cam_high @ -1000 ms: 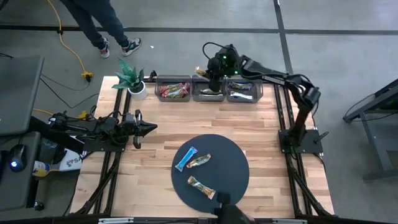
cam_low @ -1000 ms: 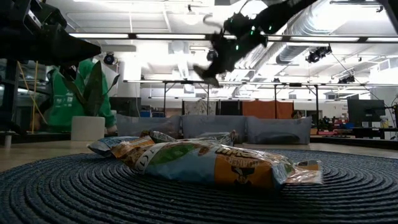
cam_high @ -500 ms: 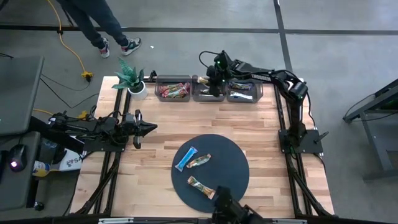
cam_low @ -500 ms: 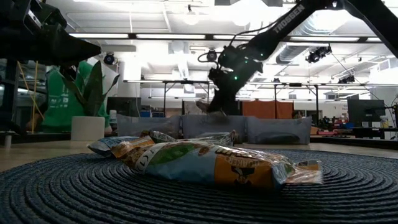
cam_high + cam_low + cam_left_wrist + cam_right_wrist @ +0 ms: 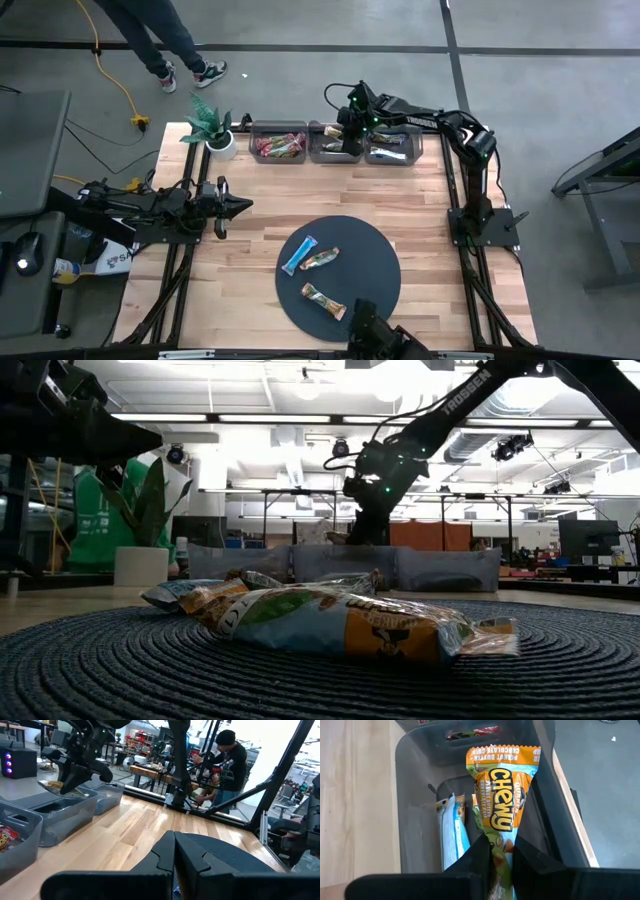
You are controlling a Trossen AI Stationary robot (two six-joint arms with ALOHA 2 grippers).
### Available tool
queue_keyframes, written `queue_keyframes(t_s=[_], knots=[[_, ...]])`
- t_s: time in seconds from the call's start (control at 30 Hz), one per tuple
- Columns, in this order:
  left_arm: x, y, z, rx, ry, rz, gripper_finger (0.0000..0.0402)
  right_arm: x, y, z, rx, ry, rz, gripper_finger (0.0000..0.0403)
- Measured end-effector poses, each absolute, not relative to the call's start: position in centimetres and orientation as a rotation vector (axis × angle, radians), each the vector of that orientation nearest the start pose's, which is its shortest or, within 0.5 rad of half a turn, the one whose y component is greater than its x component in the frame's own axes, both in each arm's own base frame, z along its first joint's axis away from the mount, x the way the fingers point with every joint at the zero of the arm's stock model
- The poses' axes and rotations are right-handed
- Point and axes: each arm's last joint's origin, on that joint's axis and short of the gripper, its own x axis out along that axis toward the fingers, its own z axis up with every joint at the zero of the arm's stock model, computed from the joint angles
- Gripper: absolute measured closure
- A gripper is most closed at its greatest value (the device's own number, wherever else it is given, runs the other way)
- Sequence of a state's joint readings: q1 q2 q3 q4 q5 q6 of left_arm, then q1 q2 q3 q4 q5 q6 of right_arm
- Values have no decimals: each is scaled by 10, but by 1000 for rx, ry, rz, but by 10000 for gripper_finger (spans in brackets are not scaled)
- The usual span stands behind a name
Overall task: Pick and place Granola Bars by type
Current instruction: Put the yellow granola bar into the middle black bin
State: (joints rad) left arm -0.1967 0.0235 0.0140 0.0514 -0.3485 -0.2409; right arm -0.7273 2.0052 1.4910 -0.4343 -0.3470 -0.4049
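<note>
The granola bar's orange end, ahead of the right gripper's fingers, reaches inside the middle bin's sides, so the right gripper will open.
My right gripper (image 5: 347, 138) reaches over the middle clear bin (image 5: 327, 155) at the table's far edge, shut on a green-brown and orange granola bar (image 5: 502, 805). Other bars of that kind lie in the bin beneath it (image 5: 452, 832). The left bin (image 5: 279, 146) holds red bars and the right bin (image 5: 392, 152) light blue ones. On the dark round disc (image 5: 375, 275) lie a light blue bar (image 5: 298, 255) and two green-brown bars (image 5: 320, 259) (image 5: 323, 300). My left gripper (image 5: 238, 205) waits shut over the table's left side. My right gripper pinches the green-brown bar between its two fingers near its middle (image 5: 501, 851), coming slanting down from above. The bar lies across the fingers, sticking out on both sides, its orange end (image 5: 502, 755) over the bin's inside. Whether it touches the bars below, I cannot tell.
A potted plant (image 5: 208, 128) stands at the far left corner beside the bins. A person's legs (image 5: 165, 45) show on the floor beyond the table. Bare wood lies between the bins and the disc.
My right gripper has come down from well above the bins into the mouth of the middle bin, moving slightly toward the table's near edge, and has kept its hold on the green-brown bar, which has come down with it.
</note>
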Motion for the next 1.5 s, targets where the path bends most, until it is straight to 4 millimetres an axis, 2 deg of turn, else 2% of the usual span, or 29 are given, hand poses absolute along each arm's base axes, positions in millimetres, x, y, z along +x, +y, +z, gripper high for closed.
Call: queue_keyframes(t_s=[0.17, 0.67, 0.8, 0.97, 1.1, 1.2, 1.37, 1.5], knots=[[97, -9, 171, -252, -58, 146, 400, 327, -278, 197, 91, 868, -167, 347], [97, -9, 171, -252, -59, 146, 400, 324, -277, 196, 112, 910, -199, 267], [97, -9, 171, -252, -59, 146, 400, 322, -274, 211, 110, 883, -214, 252], [97, -9, 171, -252, -59, 147, 400, 314, -266, 246, 129, 793, -237, 233], [97, -9, 171, -252, -59, 147, 400, 310, -252, 276, 181, 685, -194, 224], [97, -9, 171, -252, -59, 146, 400, 311, -235, 298, 191, 611, -135, 220], [97, -9, 171, -252, -59, 146, 400, 322, -193, 327, 130, 541, -54, 217], [97, -9, 171, -252, -59, 146, 400, 333, -154, 340, 113, 519, -11, 217]])
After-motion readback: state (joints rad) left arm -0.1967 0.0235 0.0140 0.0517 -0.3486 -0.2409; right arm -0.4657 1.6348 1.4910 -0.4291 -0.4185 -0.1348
